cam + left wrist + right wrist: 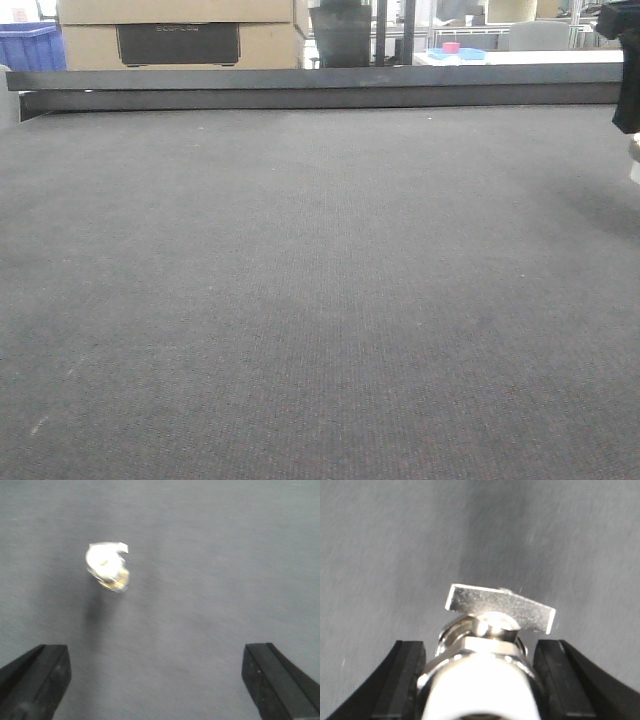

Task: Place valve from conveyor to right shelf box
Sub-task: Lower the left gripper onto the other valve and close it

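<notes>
The robot will bring the valve on the conveyor to the shelf box, so the left gripper will first grab that valve by its round white cap next.
In the right wrist view a silvery valve with a flat handle and a white end cap fills the space between my right gripper's black fingers, which press on both its sides. In the front view that gripper shows only at the far right edge, above the dark-grey conveyor. Another valve, blurred, lies on the belt ahead and to the left of my left gripper, which is wide open with nothing between its fingers. The right shelf and its box are out of view.
A black metal rail edges the far side of the belt. Behind it stand cardboard boxes, a blue crate and a table with a small pink object.
</notes>
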You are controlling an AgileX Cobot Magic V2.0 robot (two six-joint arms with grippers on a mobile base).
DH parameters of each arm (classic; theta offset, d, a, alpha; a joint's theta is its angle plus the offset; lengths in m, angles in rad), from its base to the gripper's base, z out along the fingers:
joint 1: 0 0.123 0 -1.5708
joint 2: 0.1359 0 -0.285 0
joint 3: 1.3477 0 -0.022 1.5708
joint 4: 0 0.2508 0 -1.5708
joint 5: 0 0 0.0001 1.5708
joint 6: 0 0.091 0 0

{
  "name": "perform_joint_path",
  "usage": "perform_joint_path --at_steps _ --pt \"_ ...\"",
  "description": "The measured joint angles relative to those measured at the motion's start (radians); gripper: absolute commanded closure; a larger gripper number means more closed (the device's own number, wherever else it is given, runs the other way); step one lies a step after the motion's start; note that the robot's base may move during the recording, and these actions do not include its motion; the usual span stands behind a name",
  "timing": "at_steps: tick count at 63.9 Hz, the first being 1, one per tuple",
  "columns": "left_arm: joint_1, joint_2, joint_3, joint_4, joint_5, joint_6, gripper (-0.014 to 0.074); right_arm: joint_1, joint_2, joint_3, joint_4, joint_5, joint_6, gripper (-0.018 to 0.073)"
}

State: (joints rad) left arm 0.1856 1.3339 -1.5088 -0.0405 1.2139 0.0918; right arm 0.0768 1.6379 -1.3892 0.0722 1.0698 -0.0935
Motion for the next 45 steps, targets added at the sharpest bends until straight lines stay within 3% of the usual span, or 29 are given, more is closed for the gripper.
perform_joint_path --at_steps 22,34,45 --pt "0.026 0.321 -0.202 0.04 0.009 0.093 -0.0003 0.023 -0.064 0.082 0.006 -0.038 0.0 0.0711" --pt "0.032 0.465 -0.219 0.108 0.009 0.107 -0.0003 0.023 -0.064 0.082 0.006 -0.038 0.0 0.0711" --pt "0.047 0.569 -0.219 0.112 0.009 0.112 -0.0003 0.023 -0.064 0.082 0.008 -0.038 0.0 0.0711"
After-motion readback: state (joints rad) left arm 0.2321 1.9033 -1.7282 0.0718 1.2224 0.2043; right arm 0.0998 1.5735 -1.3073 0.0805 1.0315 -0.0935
